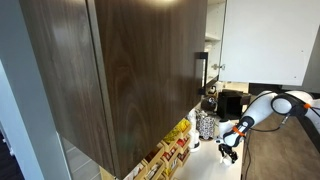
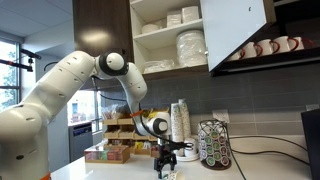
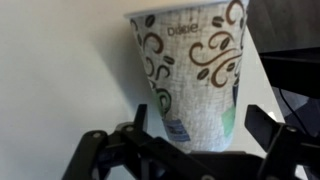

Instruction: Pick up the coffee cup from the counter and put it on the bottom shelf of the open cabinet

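I should close my gripper on the coffee cup, because my gripper's fingers are level with the coffee cup's sides around its lower part.
The coffee cup (image 3: pixel 190 70) is a whitish paper cup with brown swirls, lying on its side on the white counter (image 3: pixel 60 70). In the wrist view it lies between my gripper's (image 3: pixel 200 125) two fingers, with a gap on each side; the gripper is open around its narrow end. In both exterior views the gripper (image 2: pixel 167 160) (image 1: pixel 229 148) is low over the counter (image 2: pixel 205 172), and the cup is partly in sight at the fingertips. The cabinet (image 2: pixel 170 35) is open above, with plates on its shelves. Its bottom shelf (image 2: pixel 160 69) shows as a pale board. The dark wood-grain door (image 1: pixel 120 70) fills much of an exterior view.
A pod carousel (image 2: pixel 213 145) and a tall stack of cups (image 2: pixel 180 120) stand close beside the gripper. Boxes of tea (image 2: pixel 110 152) sit further along the counter. Mugs (image 2: pixel 265 47) sit on a shelf beside the open cabinet. A speckled jar (image 1: pixel 207 125) and a black machine (image 1: pixel 228 100) stand behind.
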{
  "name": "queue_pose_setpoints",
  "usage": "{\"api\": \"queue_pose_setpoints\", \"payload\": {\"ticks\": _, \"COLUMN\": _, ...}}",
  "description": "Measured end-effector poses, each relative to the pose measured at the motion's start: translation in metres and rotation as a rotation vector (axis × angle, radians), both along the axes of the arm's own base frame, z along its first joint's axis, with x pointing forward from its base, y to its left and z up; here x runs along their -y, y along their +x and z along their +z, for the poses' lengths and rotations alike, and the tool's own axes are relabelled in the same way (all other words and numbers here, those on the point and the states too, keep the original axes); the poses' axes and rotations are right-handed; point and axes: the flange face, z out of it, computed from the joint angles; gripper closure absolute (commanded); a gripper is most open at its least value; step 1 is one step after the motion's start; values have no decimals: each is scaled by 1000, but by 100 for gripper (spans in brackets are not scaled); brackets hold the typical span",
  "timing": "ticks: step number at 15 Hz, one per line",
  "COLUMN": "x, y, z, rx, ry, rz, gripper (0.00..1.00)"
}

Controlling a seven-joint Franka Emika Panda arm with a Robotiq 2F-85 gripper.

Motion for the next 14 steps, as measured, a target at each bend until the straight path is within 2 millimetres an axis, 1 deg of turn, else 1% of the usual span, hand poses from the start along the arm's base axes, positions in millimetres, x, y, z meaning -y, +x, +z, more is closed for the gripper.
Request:
{"api": "queue_pose_setpoints", "payload": {"ticks": 4, "x": 4, "y": -1, "z": -3, "rx": -3, "ry": 0, "rz": -26, "gripper": 57}}
{"api": "queue_pose_setpoints", "payload": {"ticks": 7, "x": 10, "y": 3, "z": 8, "rx": 24, "ry": -1, "rz": -67, "gripper": 63}}
{"api": "queue_pose_setpoints", "payload": {"ticks": 9, "x": 15, "y": 6, "z": 22, "rx": 64, "ry": 2, "rz": -109, "gripper": 63}}
{"api": "queue_pose_setpoints", "payload": {"ticks": 11, "x": 20, "y": 8, "z": 42, "rx": 116, "ry": 21, "rz": -176, "gripper": 63}}
{"api": "queue_pose_setpoints", "payload": {"ticks": 14, "x": 30, "y": 5, "z": 79, "rx": 197, "ry": 73, "rz": -305, "gripper": 63}}
